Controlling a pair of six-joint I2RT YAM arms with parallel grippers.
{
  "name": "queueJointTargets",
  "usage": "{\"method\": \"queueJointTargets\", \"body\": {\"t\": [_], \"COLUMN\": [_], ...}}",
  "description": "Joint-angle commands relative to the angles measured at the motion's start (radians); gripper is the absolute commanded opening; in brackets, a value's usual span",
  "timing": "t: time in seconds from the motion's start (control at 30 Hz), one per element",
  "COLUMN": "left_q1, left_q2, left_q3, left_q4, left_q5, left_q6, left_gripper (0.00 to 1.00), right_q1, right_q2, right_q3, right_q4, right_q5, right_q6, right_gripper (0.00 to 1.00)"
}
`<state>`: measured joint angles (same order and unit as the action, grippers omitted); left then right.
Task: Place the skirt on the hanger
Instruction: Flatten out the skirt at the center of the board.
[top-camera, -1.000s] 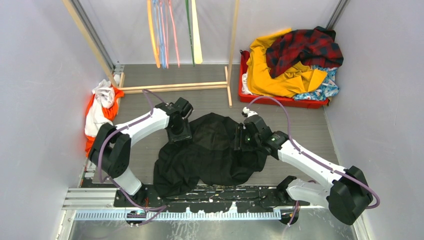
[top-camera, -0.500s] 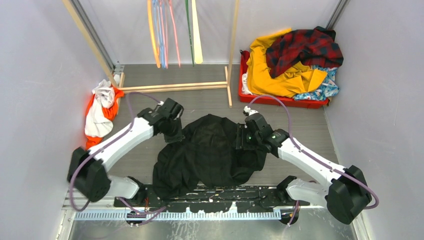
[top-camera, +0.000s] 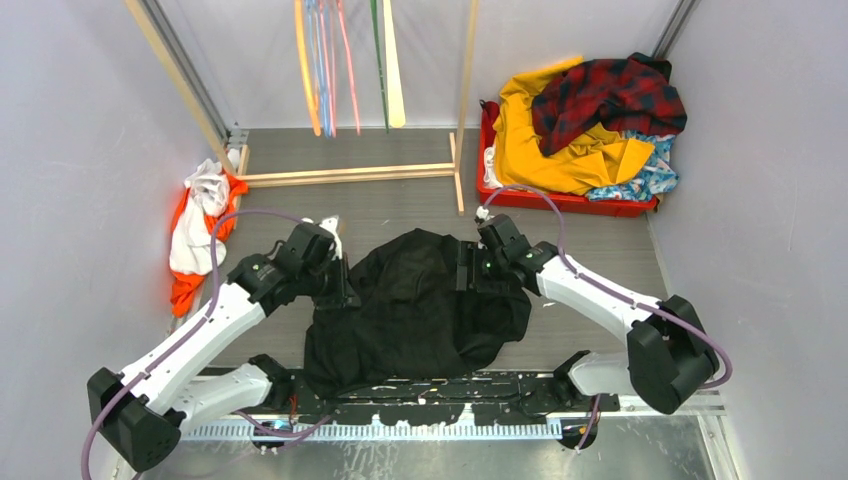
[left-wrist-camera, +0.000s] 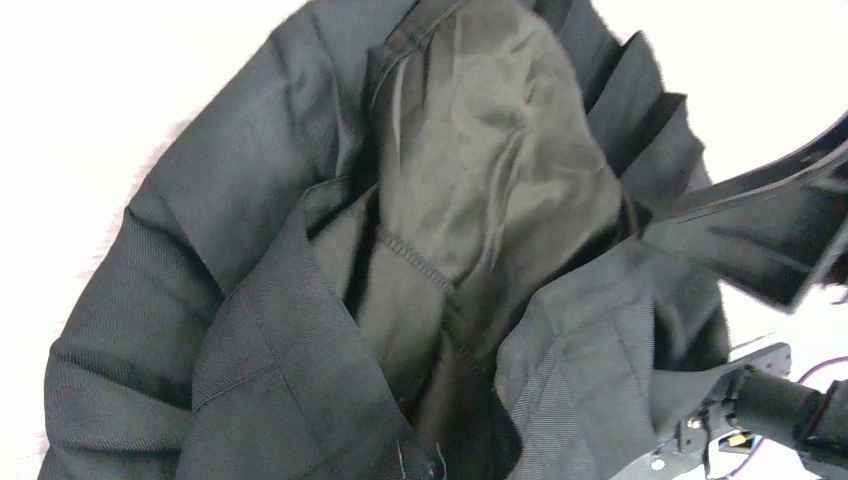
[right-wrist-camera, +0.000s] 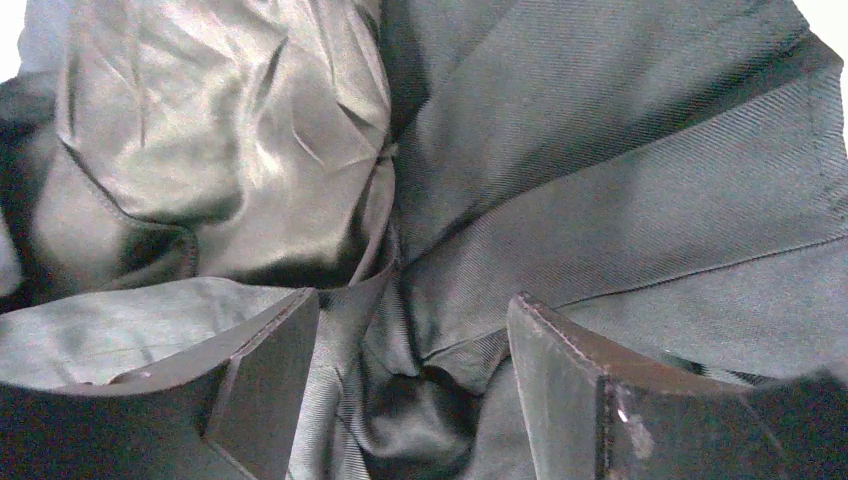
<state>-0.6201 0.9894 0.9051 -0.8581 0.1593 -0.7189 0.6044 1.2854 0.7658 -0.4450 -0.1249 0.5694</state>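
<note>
My right gripper will grab the black garment by its fold at the lined opening's edge, opposite my left gripper. This will stretch the garment's opening and straighten the garment.
The skirt, blue with flowers, lies in the red bin under other clothes, far from both arms. Coloured hangers hang from the rack at the back. A big black garment is spread between the arms. My left gripper sits at its left edge, shut on the cloth; the left wrist view shows mostly black fabric, with the fingers hidden. My right gripper is open, and a fold of the black garment lies between its fingers. In the top view my right gripper rests on the garment's right side.
The red bin at the back right holds a yellow garment and a red plaid one. A white and orange pile lies by the left wall. The wooden rack frame stands behind the black garment.
The left arm swung out toward the near left and its gripper shut at the garment's left edge. The right gripper opened wider and shifted slightly left.
</note>
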Motion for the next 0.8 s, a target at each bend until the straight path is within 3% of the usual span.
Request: {"method": "queueJointTargets", "body": {"t": [0.0,0.23,0.37,0.47,0.57,0.7,0.77], "left_q1": [-0.005,-0.004,-0.004,-0.005,-0.004,-0.003,0.017], "left_q2": [-0.061,-0.108,-0.113,-0.116,-0.12,-0.112,-0.093], "left_q3": [-0.067,-0.107,-0.111,-0.117,-0.126,-0.124,-0.096], "left_q4": [0.029,0.029,0.028,0.054,0.062,0.08,0.095], "left_q5": [0.042,0.037,0.037,0.037,0.031,-0.018,-0.062], "left_q6": [0.018,0.009,0.012,0.013,0.012,0.006,0.018], "left_gripper": [0.0,0.0,0.0,0.0,0.0,0.0,0.0], "right_q1": [-0.002,0.002,0.029,0.062,0.093,0.106,0.101], "right_q2": [0.017,0.093,0.128,0.154,0.18,0.19,0.19], "right_q3": [0.077,0.092,0.098,0.112,0.122,0.141,0.188], "right_q4": [0.057,0.079,0.088,0.088,0.079,0.057,0.016], "right_q5": [-0.039,-0.086,-0.1,-0.098,-0.099,-0.093,-0.028], "right_q6": [0.033,0.047,0.049,0.05,0.043,0.027,0.003], "right_gripper": [0.76,0.76,0.71,0.58,0.39,0.05,0.01]}}
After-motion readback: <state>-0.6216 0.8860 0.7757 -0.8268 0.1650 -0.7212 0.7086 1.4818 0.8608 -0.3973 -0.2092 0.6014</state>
